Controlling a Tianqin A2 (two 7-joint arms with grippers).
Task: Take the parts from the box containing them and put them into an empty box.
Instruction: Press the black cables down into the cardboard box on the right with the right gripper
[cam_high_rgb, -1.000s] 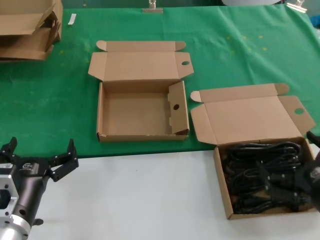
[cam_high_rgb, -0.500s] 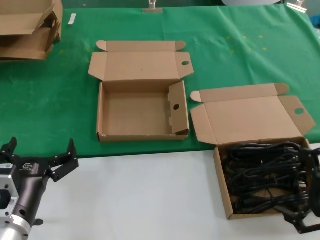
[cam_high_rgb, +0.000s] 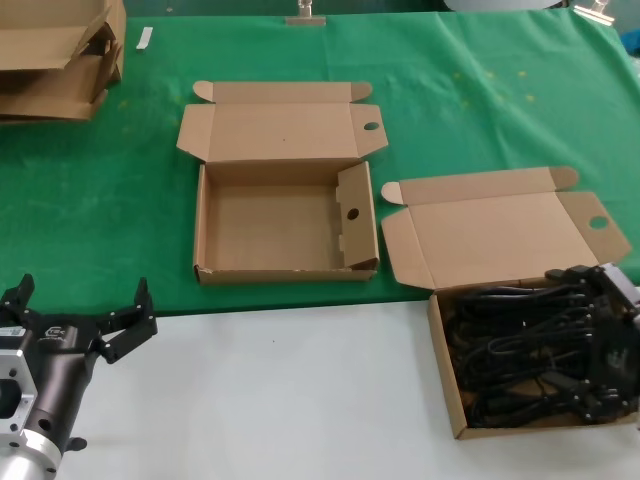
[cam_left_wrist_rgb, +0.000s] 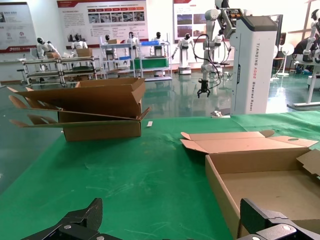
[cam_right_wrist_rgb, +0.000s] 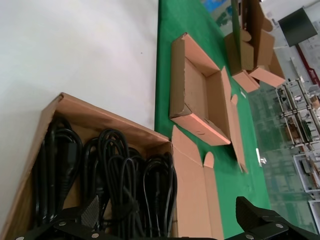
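Note:
A part needs to go into the empty box (cam_right_wrist_rgb: 198, 92). My right gripper should next pick up the looped cord bundle by its tied middle (cam_right_wrist_rgb: 126, 209).
The parts, black power cords (cam_high_rgb: 510, 345) in looped bundles, fill the box containing them (cam_high_rgb: 445, 375) at the front right, its wide lid (cam_high_rgb: 500, 235) lying open behind it. My right gripper (cam_high_rgb: 598, 345) hangs open over that box's right end, above the cords (cam_right_wrist_rgb: 115, 180) and holding nothing; its jaws (cam_right_wrist_rgb: 167, 220) straddle the bundles and the box wall (cam_right_wrist_rgb: 100, 112). The empty box (cam_high_rgb: 270, 230) sits open on the green cloth at centre, also seen as the empty box (cam_right_wrist_rgb: 192, 85) and the empty box (cam_left_wrist_rgb: 260, 185). My left gripper (cam_high_rgb: 85, 300) is parked open at the front left.
A pile of open cardboard boxes (cam_high_rgb: 55, 55) lies at the back left corner, the same pile (cam_left_wrist_rgb: 95, 107) showing in the left wrist view. Green cloth (cam_high_rgb: 100, 200) covers the far half of the table, and white tabletop (cam_high_rgb: 280, 390) runs along the front.
My right gripper dipped toward the table's front right edge, then came back up and turned over the right end of the cord box. The left arm and both boxes stayed put.

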